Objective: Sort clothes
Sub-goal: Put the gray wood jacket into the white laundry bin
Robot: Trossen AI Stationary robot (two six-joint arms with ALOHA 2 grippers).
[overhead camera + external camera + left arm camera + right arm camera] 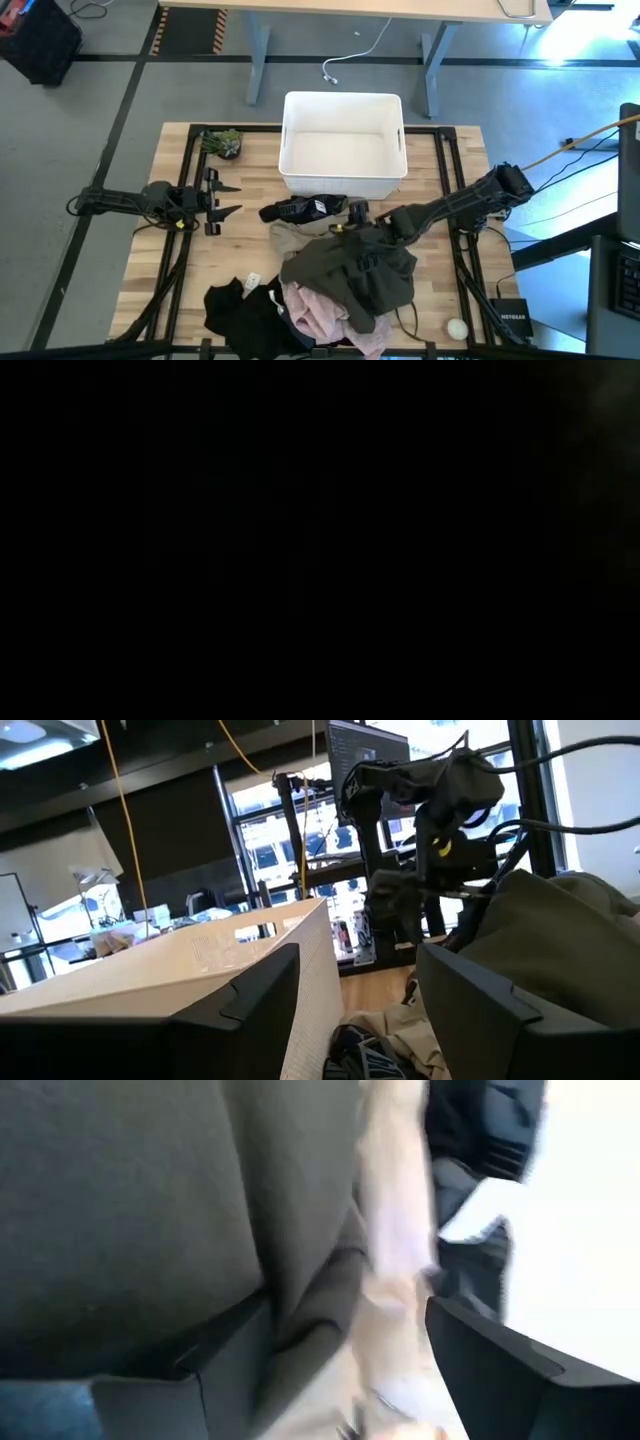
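Observation:
The right gripper grabs the dark olive garment's folded edge (325,1305) next. Then it lifts the garment off the pile and into the white bin.
The clothes lie in a pile on the near middle of the table: a dark olive garment (355,268) on top, a pale pink one (318,310), a black one (238,305), a khaki beige one (292,238) and a navy one (300,210) next to the white bin (343,142). My right gripper (352,213) is open at the pile's far edge, with olive cloth (150,1210) and beige cloth (395,1230) in front of it. My left gripper (228,198) is open and empty at the table's left, pointing toward the pile. The low view is dark. My right gripper is open, with one finger (215,1355) against a fold of the dark olive garment (300,1310). Beige cloth (390,1330) lies in the gap between the two fingers. Nothing is pinched. The clothes rest on the table.
A small green plant (222,143) stands at the far left of the table. A white ball (457,327) and a black box (510,312) lie at the near right. The bin's wall (200,970) is close in front of my left gripper (360,1010).

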